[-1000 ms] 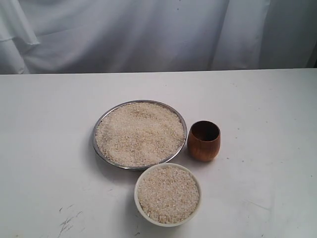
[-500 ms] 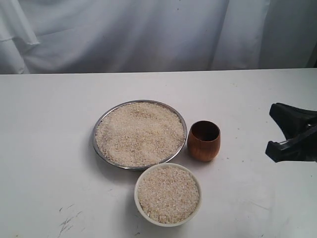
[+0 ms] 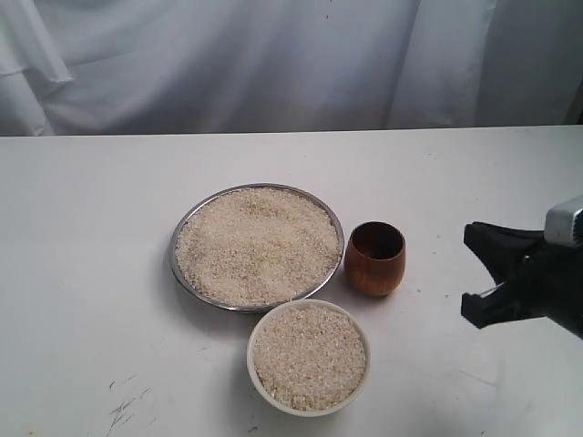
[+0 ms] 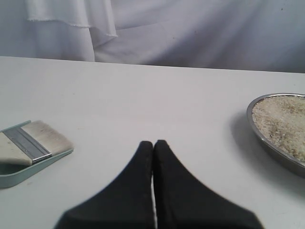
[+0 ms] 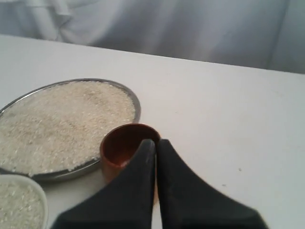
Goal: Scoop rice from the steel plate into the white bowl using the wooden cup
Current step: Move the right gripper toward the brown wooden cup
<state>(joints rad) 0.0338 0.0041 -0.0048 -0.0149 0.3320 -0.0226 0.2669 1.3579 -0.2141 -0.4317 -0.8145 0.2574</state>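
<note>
My right gripper should go to the wooden cup and hold the cup's rounded outside (image 3: 373, 276). Then the wooden cup's opening (image 3: 377, 242) stays free to scoop rice.
The steel plate (image 3: 175, 238) lies mid-table, heaped with rice (image 3: 257, 244). In front of it stands the white bowl (image 3: 250, 357), also filled with rice. The empty wooden cup (image 3: 374, 259) stands upright just right of the plate. My right gripper (image 3: 492, 273) hovers at the right edge, a short way right of the cup. In the right wrist view this gripper (image 5: 156, 140) is shut and empty, its tips over the cup (image 5: 119, 143) beside the plate (image 5: 136, 102). My left gripper (image 4: 153, 142) is shut, empty, above bare table left of the plate (image 4: 252, 121).
A flat paintbrush (image 4: 33, 143) rests on a pale green tray on the table beyond the left gripper. A white cloth backdrop (image 3: 273, 64) hangs behind the table's far edge. Dark scuff marks (image 3: 123, 405) show near the front left.
The right gripper came into the exterior view from the right edge and moved left toward the wooden cup. Plate, bowl and cup have not moved.
</note>
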